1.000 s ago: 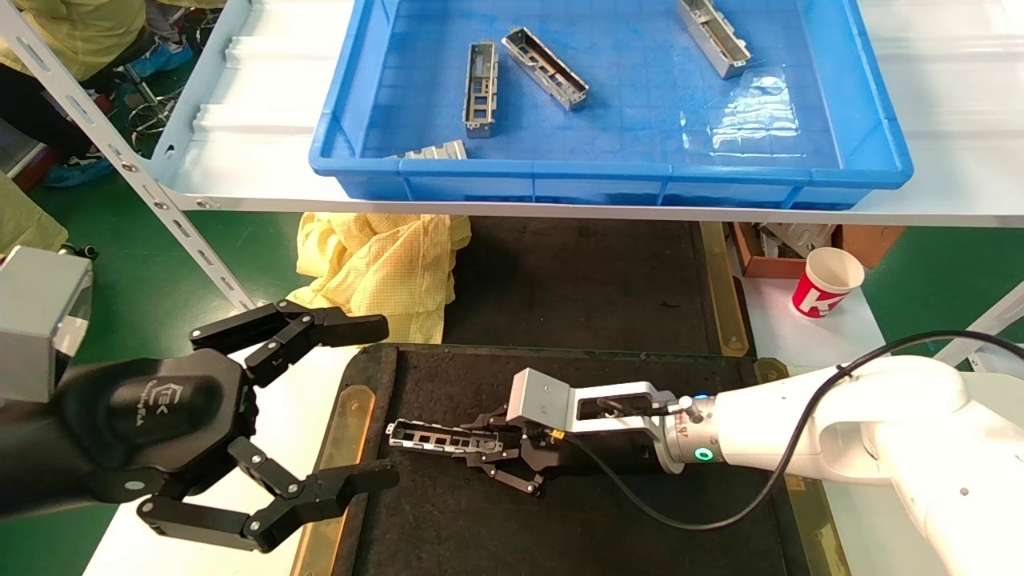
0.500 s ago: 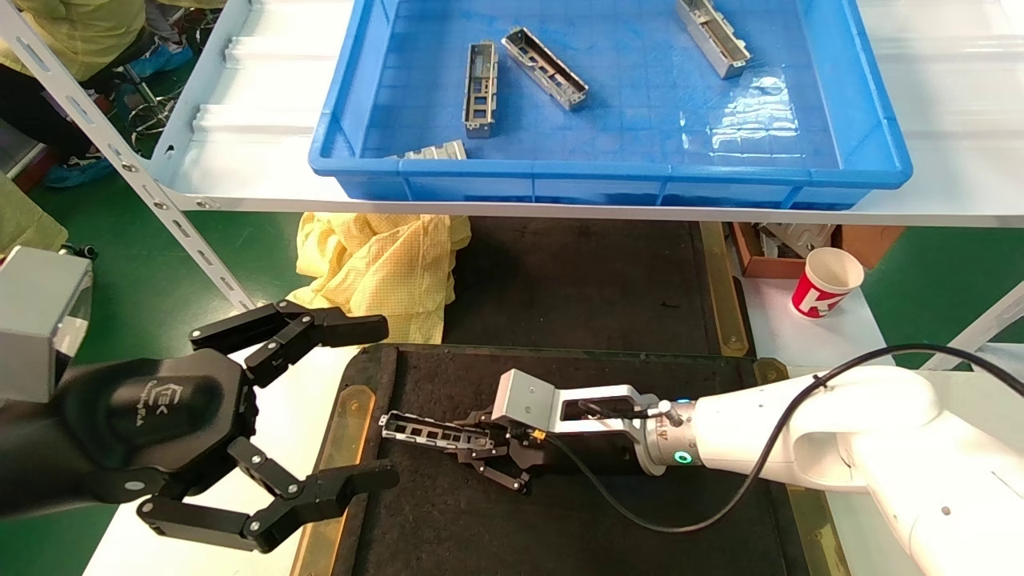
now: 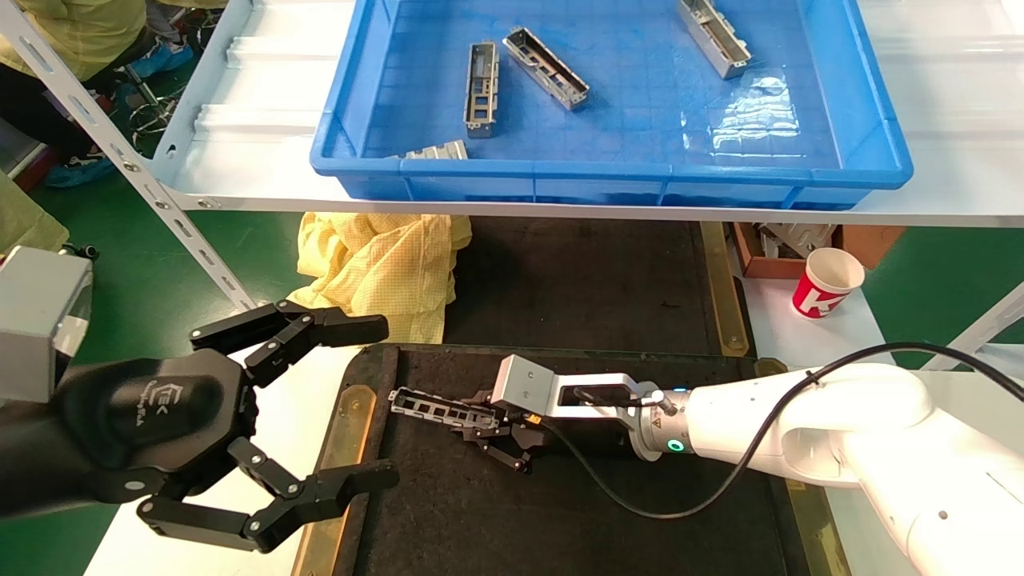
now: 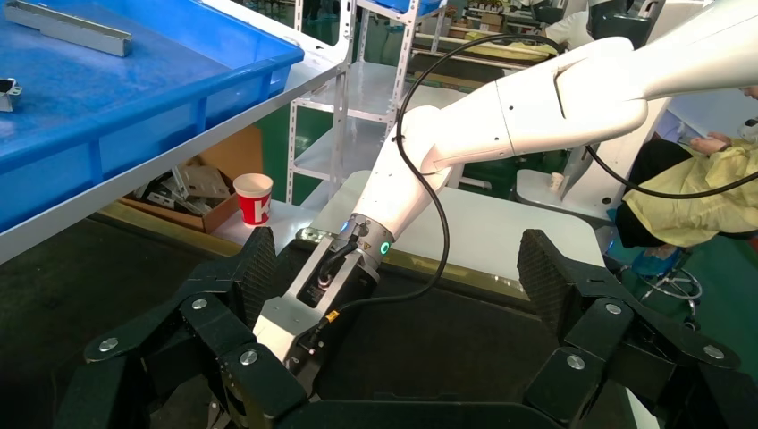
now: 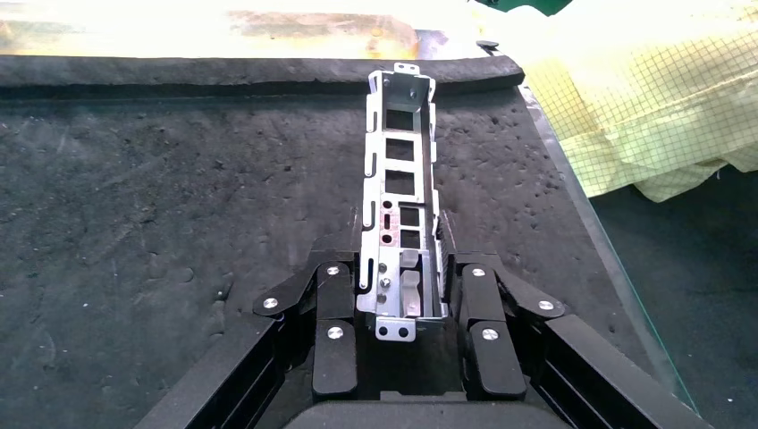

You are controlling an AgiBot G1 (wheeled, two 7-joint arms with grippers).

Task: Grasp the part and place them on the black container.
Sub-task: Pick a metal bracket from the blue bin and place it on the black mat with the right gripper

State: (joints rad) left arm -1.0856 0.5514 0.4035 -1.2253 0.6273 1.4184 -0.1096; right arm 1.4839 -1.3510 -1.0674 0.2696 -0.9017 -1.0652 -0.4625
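Observation:
The silver-grey part lies low on the black container, so it is time for my right gripper to open now.
A silver-grey part [image 3: 432, 410] is held at one end by my right gripper [image 3: 480, 424], shut on it low over the black container [image 3: 560, 512]. The right wrist view shows the part [image 5: 400, 179] clamped between the fingers [image 5: 332, 304], its free end reaching toward the rim of the black container [image 5: 179, 223]. I cannot tell whether it touches the surface. My left gripper [image 3: 382, 402] hovers open at the container's left edge, empty; in its wrist view the left gripper [image 4: 400, 268] frames the right arm. Several more parts [image 3: 481, 88] lie in the blue bin.
The blue bin [image 3: 608, 170] sits on a white shelf above and behind the container. A yellow cloth [image 3: 376, 268] lies at the back left. A red-and-white paper cup [image 3: 826, 282] and a cardboard box [image 3: 768, 240] stand at the back right.
My right gripper has carried the part a little left and farther toward the container's back. The left gripper has stayed still.

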